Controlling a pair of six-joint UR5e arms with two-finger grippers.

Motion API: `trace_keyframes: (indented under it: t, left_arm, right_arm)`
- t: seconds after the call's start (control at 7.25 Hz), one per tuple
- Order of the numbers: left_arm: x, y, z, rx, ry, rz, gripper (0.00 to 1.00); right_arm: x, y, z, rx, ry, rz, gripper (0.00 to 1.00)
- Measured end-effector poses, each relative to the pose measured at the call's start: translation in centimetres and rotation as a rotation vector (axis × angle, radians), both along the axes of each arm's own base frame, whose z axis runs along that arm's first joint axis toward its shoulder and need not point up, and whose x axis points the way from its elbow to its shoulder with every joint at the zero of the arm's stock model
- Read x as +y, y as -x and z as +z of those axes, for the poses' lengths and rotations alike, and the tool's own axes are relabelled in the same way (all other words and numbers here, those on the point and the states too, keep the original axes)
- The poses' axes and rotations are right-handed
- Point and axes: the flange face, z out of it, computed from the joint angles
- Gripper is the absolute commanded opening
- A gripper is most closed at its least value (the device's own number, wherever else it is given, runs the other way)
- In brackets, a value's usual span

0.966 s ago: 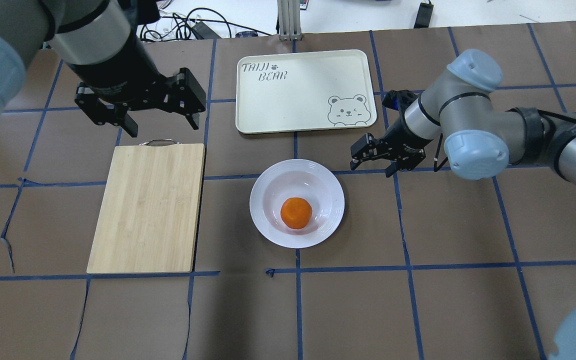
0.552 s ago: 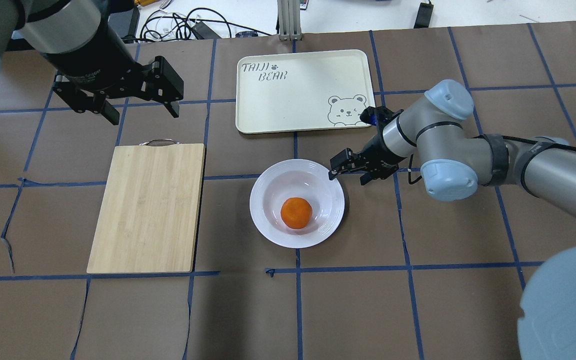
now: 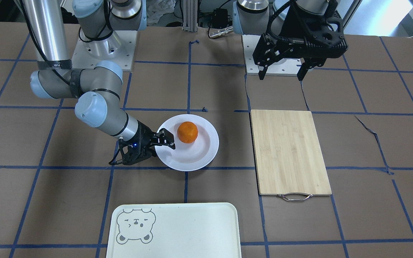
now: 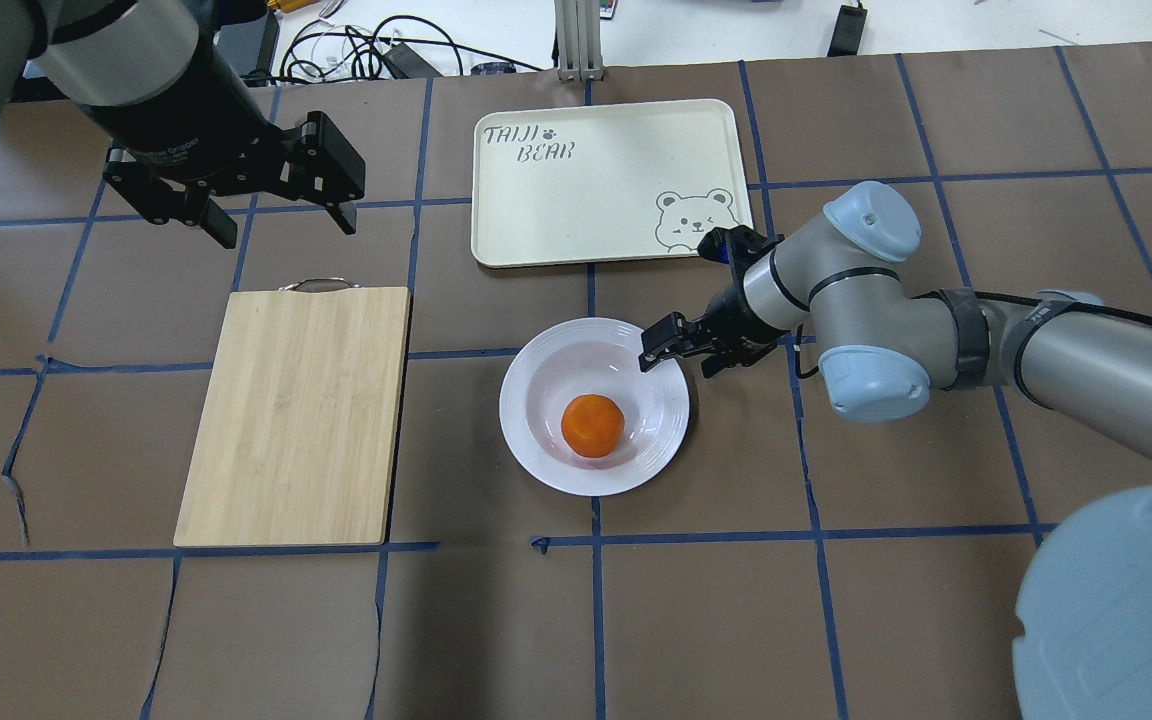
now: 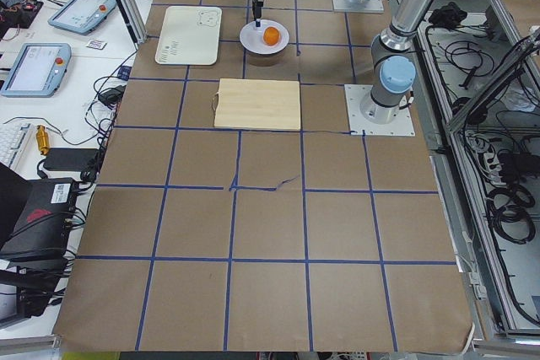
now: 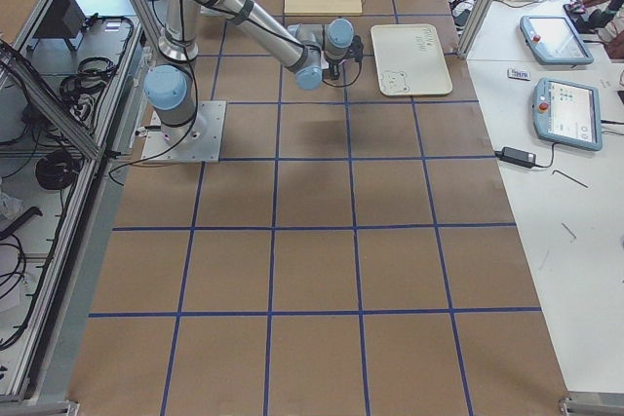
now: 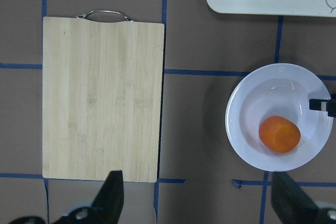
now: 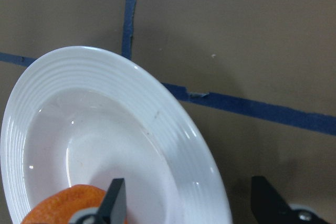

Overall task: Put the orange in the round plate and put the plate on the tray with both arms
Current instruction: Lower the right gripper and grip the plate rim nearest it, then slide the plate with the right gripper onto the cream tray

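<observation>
The robot's right gripper will take the plate by its ridged rim next, because the plate is too wide for the fingertips and the orange (image 3: 187, 132) (image 8: 58, 205) lies loose in the plate's well.
The orange (image 4: 592, 426) lies in the well of the white round plate (image 4: 536, 460), mid-table. My right gripper (image 4: 678, 357) is open and low at the plate's far-right edge. One finger is over the rim and the other outside it. In the right wrist view the ridged plate rim (image 8: 173, 129) runs between the fingers of the right gripper (image 8: 189, 208), and the orange (image 8: 58, 205) peeks in at bottom left. The cream tray (image 4: 596, 180) sits bare beyond the plate. My left gripper (image 4: 284, 228) hangs open and high, beyond the cutting board, holding nothing.
A bamboo cutting board (image 4: 296, 415) with a metal handle lies left of the plate. Cables (image 4: 366, 50) trail along the table's far edge. Brown table surface with blue tape lines surrounds the plate and tray.
My right gripper has dropped and slid left from beside the tray's corner to the plate's rim. The left gripper drew back to the far left, then held still.
</observation>
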Motion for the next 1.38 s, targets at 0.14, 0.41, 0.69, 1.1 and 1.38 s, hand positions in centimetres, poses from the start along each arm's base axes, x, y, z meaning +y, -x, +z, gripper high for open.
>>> trace_keyframes:
  t: [0.14, 0.41, 0.69, 1.1, 1.38]
  left_arm:
    - [0.0, 0.0, -0.1, 0.001, -0.001, 0.000, 1.00]
    - [0.1, 0.0, -0.3, 0.003, -0.006, -0.001, 1.00]
    - [0.1, 0.0, -0.3, 0.004, -0.007, -0.001, 1.00]
    - [0.1, -0.1, -0.3, 0.004, -0.008, -0.001, 1.00]
    - [0.1, -0.1, -0.4, 0.003, -0.008, 0.000, 1.00]
  right_arm:
    - [0.2, -0.5, 0.0, 0.000, 0.004, 0.011, 0.71]
    - [0.4, -0.9, -0.5, 0.002, -0.003, 0.018, 0.69]
    - [0.5, -0.9, -1.4, 0.004, -0.021, 0.016, 0.38]
    - [0.3, -0.9, -1.5, 0.006, -0.020, 0.014, 0.00]
    - [0.2, -0.9, -1.3, 0.007, -0.013, 0.018, 0.00]
